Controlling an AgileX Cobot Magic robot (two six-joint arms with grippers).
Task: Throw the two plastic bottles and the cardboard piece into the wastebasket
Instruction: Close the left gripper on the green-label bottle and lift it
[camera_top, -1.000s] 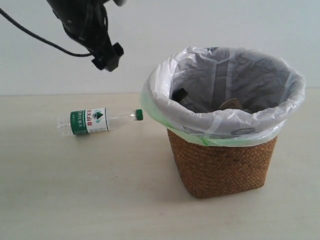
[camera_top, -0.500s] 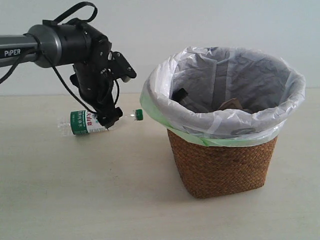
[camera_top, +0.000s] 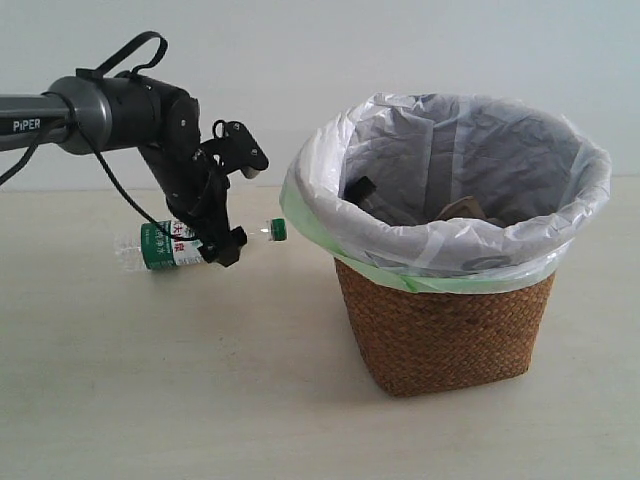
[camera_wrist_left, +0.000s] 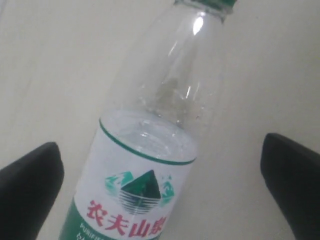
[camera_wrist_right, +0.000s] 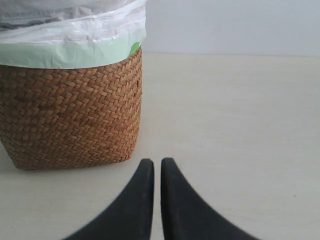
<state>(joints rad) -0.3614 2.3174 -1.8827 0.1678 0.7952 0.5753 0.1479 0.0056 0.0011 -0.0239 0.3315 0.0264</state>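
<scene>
I need to grab the green-capped bottle by its labeled body (camera_wrist_left: 132, 185) with my left gripper next. Then I will throw it into the wastebasket.
The green-capped bottle (camera_top: 165, 246) with its green-white label lies on its side on the table, left of the wastebasket (camera_top: 445, 330), cap towards the basket. My left gripper (camera_top: 238, 206) is open and straddles the bottle (camera_wrist_left: 145, 165) near the label, with one finger (camera_wrist_left: 35, 187) on each side and not touching. Inside the basket's bag I see a black cap (camera_top: 360, 187) and a brown cardboard edge (camera_top: 461, 207); the rest of them is hidden. My right gripper (camera_wrist_right: 156, 162) is shut and empty, low over the table beside the wastebasket (camera_wrist_right: 70, 115).
The white bag with a pale green edge (camera_top: 395, 270) bulges over the basket's rim. A pale wall stands behind the table. The left arm's cable (camera_top: 120, 190) loops above the bottle's base.
The left arm has come down from above the table onto the bottle, and in the last half second its fingers sank a little lower around it. The bottle has not moved.
</scene>
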